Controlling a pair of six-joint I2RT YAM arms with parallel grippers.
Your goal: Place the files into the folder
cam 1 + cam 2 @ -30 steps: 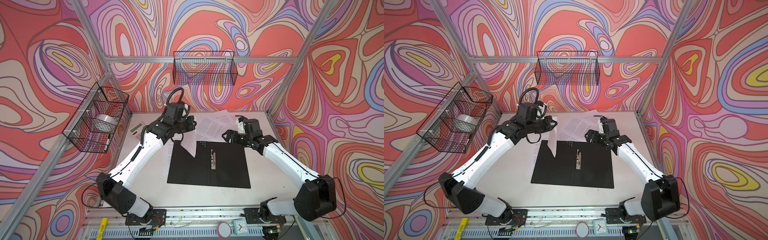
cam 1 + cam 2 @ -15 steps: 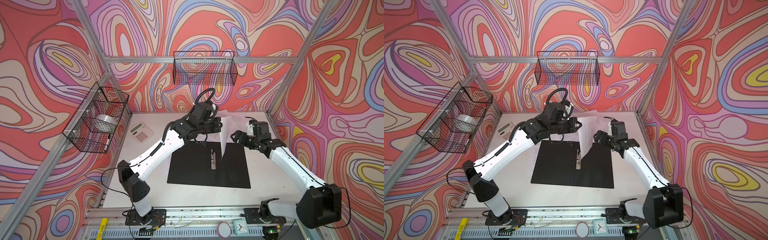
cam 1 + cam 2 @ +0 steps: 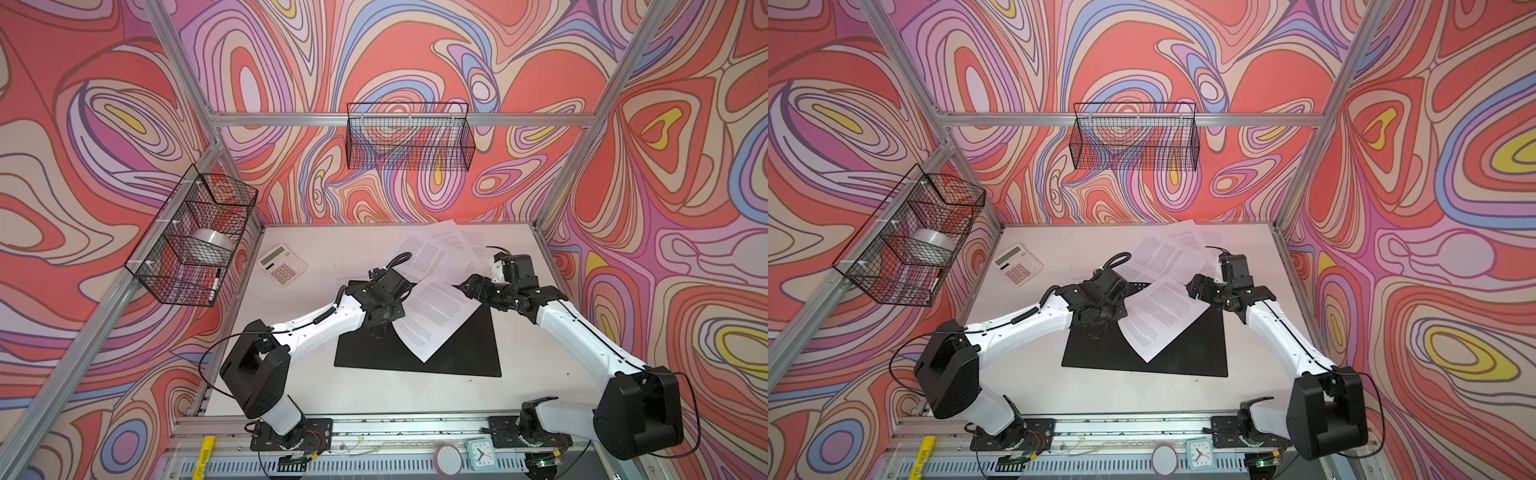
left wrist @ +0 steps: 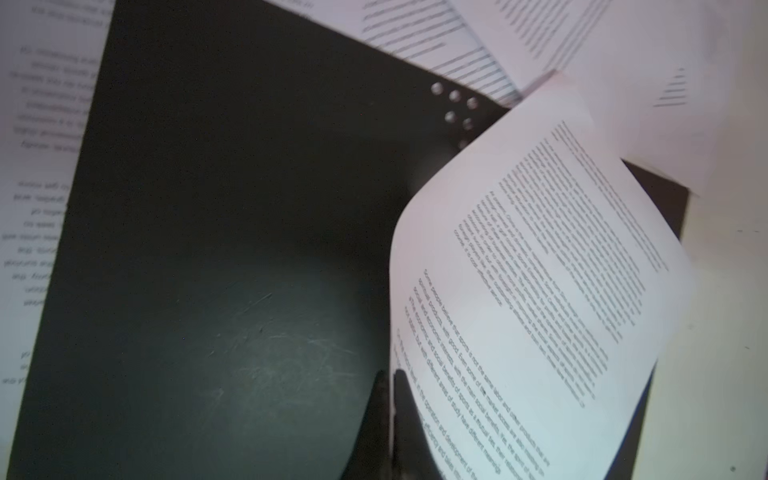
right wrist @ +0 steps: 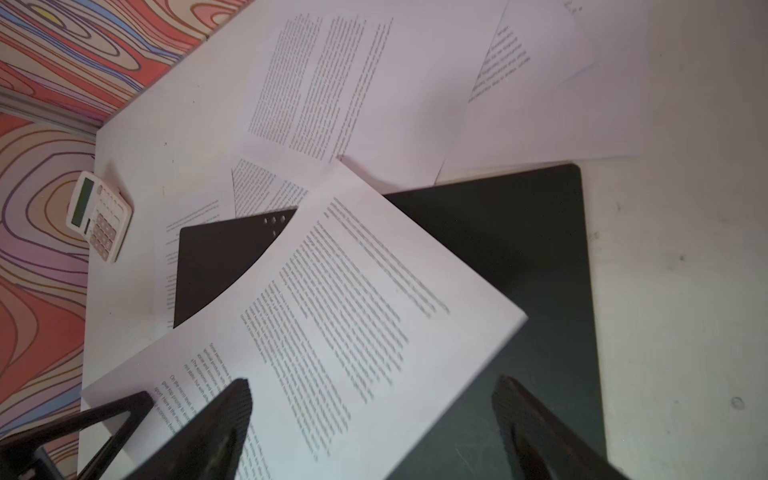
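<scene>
I should next grab the sheet with my right gripper by the edge (image 3: 462, 321) (image 5: 468, 386) opposite my left gripper, so that I can put the sheet into the folder.
The folder (image 3: 374, 353) (image 3: 1100, 353) lies open at the table's middle, black inside up. My left gripper (image 3: 401, 309) (image 4: 392, 374) is shut on one edge of a printed sheet (image 3: 436, 316) (image 3: 1163, 316) (image 4: 540, 270), which slants across the folder's right half. My right gripper (image 3: 467, 287) (image 5: 372, 399) stands open at that sheet's far corner, one finger over the paper (image 5: 353, 291) and one over the black folder (image 5: 519, 249). More sheets (image 3: 440, 253) (image 5: 332, 83) lie overlapped behind the folder, and one sheet (image 3: 349, 278) sticks out under its far left edge.
A white-and-pink calculator (image 3: 282, 264) (image 5: 97, 216) lies at the back left of the table. A wire basket (image 3: 195, 241) with a tape roll hangs on the left wall, and another basket (image 3: 409, 137) on the back wall. A small clock (image 3: 480, 453) sits on the front rail.
My left arm has carried the sheet from the folder's left side across to its right half, where it now lies slanted instead of hanging upright. The right gripper stays open near the folder's far right.
</scene>
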